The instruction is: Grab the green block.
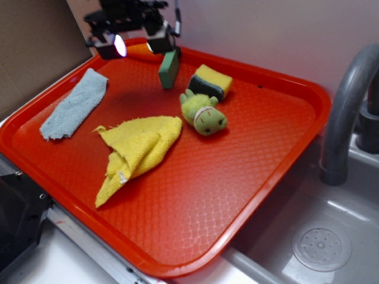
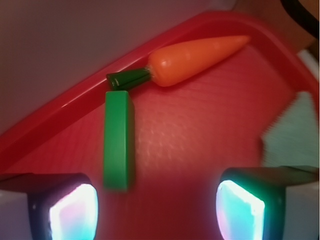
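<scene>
My gripper should grab the green block by its near end [image 2: 116, 176] next, because the carrot's leaf end [image 2: 129, 79] and the tray's rim crowd the block's far end.
The green block [image 1: 169, 70] stands on its long edge at the back of the red tray [image 1: 278, 171], next to the yellow sponge [image 1: 211, 81]. My gripper [image 1: 140, 46] hovers above the tray's back left, open and empty, just left of the block. In the wrist view the block [image 2: 119, 140] lies ahead of my left fingertip [image 2: 72, 212], not between the jaws. My gripper [image 2: 156, 212] is wide open there, with only bare tray between the glowing pads.
A toy carrot [image 2: 195, 60] lies by the tray's back rim, its leaf end touching the block's far end. A lime plush toy [image 1: 204, 115], a yellow cloth [image 1: 139, 148] and a grey-blue cloth [image 1: 76, 103] lie on the tray. A sink and faucet [image 1: 349, 106] are at the right.
</scene>
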Robot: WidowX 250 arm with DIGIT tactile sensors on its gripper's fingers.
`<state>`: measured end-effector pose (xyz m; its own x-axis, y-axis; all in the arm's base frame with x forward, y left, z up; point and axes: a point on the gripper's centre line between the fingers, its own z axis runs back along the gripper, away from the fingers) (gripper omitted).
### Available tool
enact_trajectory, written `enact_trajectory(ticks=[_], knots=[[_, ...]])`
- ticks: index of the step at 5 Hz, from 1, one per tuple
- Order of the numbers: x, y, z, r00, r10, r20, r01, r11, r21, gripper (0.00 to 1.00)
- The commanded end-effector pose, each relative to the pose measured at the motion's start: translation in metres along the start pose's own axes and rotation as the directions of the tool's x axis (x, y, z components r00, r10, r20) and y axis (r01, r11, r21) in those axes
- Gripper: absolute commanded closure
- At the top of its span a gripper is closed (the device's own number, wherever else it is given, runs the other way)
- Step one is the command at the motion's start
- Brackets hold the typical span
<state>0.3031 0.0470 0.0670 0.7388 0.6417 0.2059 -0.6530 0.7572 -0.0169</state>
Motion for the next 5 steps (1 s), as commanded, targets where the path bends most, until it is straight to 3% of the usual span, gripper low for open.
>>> enact_trajectory(ticks=[1, 2, 3, 5], knots=[[0.006, -0.026, -0.029, 0.996, -0.089, -0.018, 0.089, 0.996, -0.025, 0.0], [-0.006, -0.033, -0.036, 0.989, -0.146, -0.032, 0.145, 0.989, -0.043, 0.0], [-0.013, -0.033, -0.033, 0.984, -0.176, -0.005, 0.175, 0.983, -0.049, 1.0], [-0.02, -0.026, -0.005, 0.977, -0.209, 0.043, 0.21, 0.977, -0.036, 1.0]])
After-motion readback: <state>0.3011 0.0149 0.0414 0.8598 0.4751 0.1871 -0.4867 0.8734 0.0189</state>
